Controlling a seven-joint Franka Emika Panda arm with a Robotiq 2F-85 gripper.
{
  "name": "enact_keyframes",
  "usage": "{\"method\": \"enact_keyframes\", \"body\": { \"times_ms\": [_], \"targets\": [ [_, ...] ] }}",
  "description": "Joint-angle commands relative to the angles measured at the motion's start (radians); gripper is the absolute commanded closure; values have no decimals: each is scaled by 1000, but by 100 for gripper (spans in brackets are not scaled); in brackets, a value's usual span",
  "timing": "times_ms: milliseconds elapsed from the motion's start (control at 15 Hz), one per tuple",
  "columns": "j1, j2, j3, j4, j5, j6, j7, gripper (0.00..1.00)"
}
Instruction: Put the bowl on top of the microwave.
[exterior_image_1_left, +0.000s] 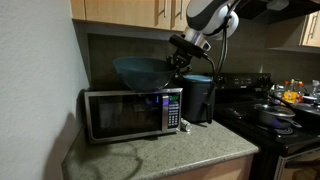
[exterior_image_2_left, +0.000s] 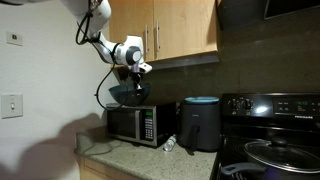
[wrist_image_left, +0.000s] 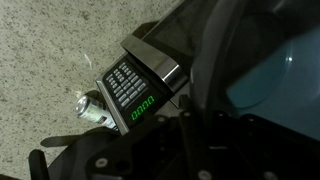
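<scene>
The bowl's tilted bottom hangs over the microwave's front edge (exterior_image_1_left: 132, 93), so it is too early to open; my gripper levels the bowl farther back next.
The dark blue-grey bowl (exterior_image_1_left: 140, 70) hangs tilted just over the top of the stainless-steel microwave (exterior_image_1_left: 125, 113). It also shows in an exterior view (exterior_image_2_left: 127, 94) above the microwave (exterior_image_2_left: 138, 124). My gripper (exterior_image_1_left: 180, 58) (exterior_image_2_left: 136, 73) is shut on the bowl's rim on the side towards the stove. In the wrist view the bowl's dark rim (wrist_image_left: 215, 60) runs between my fingers (wrist_image_left: 190, 125), and the microwave's button panel with its lit display (wrist_image_left: 135, 88) lies below. I cannot tell whether the bowl's base touches the microwave top.
A tall black appliance with a blue top (exterior_image_1_left: 197, 98) (exterior_image_2_left: 200, 122) stands next to the microwave. Wooden cabinets (exterior_image_1_left: 120, 10) (exterior_image_2_left: 180, 25) hang close overhead. A small can (exterior_image_1_left: 184, 125) (exterior_image_2_left: 170, 145) (wrist_image_left: 92, 108) lies on the counter. A stove with a lidded pot (exterior_image_1_left: 275, 113) (exterior_image_2_left: 280, 155) is beyond.
</scene>
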Motion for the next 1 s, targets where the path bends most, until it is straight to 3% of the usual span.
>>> {"method": "enact_keyframes", "body": {
  "times_ms": [0,67,133,467,933],
  "targets": [
    [9,13,-9,22,-15,-19,12,89],
    [10,20,-10,37,-21,-33,13,89],
    [14,23,-13,44,-29,-13,28,97],
    [31,33,-23,57,-56,128,69,97],
    [62,123,-47,131,-123,146,171,97]
  ]
}}
